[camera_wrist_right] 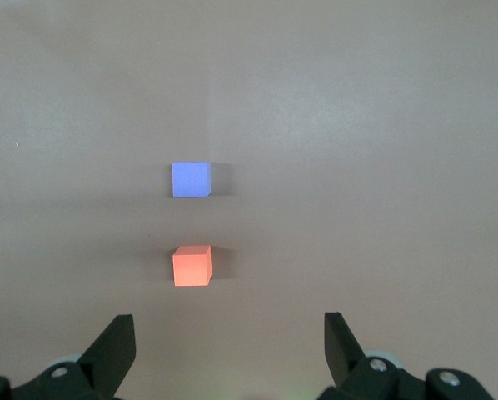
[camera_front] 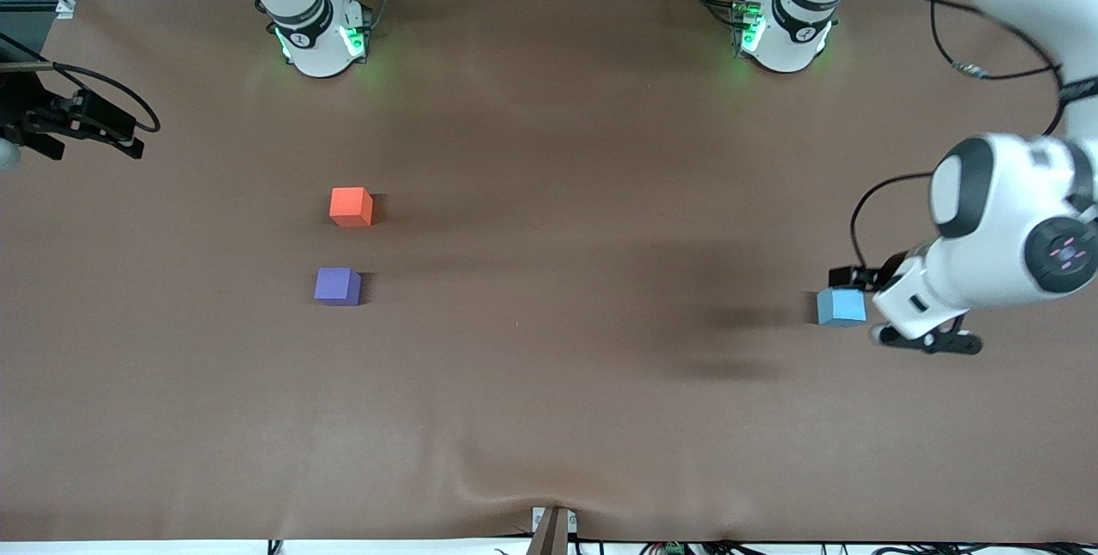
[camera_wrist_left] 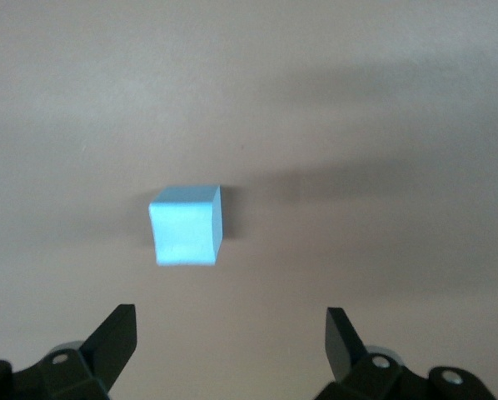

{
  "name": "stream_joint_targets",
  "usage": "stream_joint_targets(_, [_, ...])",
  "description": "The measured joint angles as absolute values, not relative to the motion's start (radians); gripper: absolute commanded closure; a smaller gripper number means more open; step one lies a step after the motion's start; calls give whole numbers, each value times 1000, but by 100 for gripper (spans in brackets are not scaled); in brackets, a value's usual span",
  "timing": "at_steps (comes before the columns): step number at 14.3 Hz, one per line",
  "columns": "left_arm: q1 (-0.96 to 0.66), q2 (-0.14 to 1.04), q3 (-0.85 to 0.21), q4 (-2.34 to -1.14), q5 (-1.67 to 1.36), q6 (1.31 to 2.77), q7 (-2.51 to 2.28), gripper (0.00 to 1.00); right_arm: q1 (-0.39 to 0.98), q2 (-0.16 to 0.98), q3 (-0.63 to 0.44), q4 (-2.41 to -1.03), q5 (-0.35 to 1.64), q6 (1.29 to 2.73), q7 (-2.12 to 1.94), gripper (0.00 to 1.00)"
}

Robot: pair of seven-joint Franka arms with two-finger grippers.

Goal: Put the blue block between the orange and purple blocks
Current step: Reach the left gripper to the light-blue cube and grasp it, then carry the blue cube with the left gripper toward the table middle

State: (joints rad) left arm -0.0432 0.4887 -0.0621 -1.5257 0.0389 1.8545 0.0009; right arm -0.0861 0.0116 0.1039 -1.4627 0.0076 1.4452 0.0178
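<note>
I need to grab the sky-blue block (camera_front: 841, 307) by its opposite sides next, so that I can place it between the orange and purple blocks with my left gripper.
The sky-blue block (camera_front: 841, 307) (camera_wrist_left: 186, 225) rests on the brown table toward the left arm's end. My left gripper (camera_front: 926, 339) (camera_wrist_left: 230, 312) hovers high above it, open, with only bare table between its fingers and the block apart from them. The orange block (camera_front: 351, 206) (camera_wrist_right: 191, 265) and the purple block (camera_front: 337, 286) (camera_wrist_right: 190, 178) stand toward the right arm's end, the purple one nearer the front camera, with a gap of about one block between them. My right gripper (camera_wrist_right: 228, 321) waits high over the table, open and holding nothing; the front view shows only part of it.
A brown cloth (camera_front: 549, 383) covers the table, with a wrinkle at its near edge. The two arm bases (camera_front: 322, 36) (camera_front: 785, 32) stand along the table's back edge. My black right gripper, with a cable (camera_front: 77, 122), hangs above the table toward the right arm's end.
</note>
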Motion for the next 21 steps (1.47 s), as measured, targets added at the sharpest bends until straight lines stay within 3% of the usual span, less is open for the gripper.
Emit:
stream_joint_targets(5, [-5,580,-54,-1576,39,1990,-1,0,-87,12,103,-1463,8,1446,18,0])
stream_joint_targets(12, [47,588,-52,-1743,39,2136,-8,0,-87,16,101,-1463,8,1447,18,0])
stream_joint_targets(18, [55,630,-52,-1758,39,2201,-12,0,-90,17,99,-1463,8,1447,18,0])
stream_joint_targets(19, [56,634,-52,-1758,39,2209,-11,16,-93,17,98,-1463,8,1447,16,0])
stream_joint_targets(21, [59,638,-52,-1758,39,2217,-9,96,-96,17,98,-1463,8,1447,12,0])
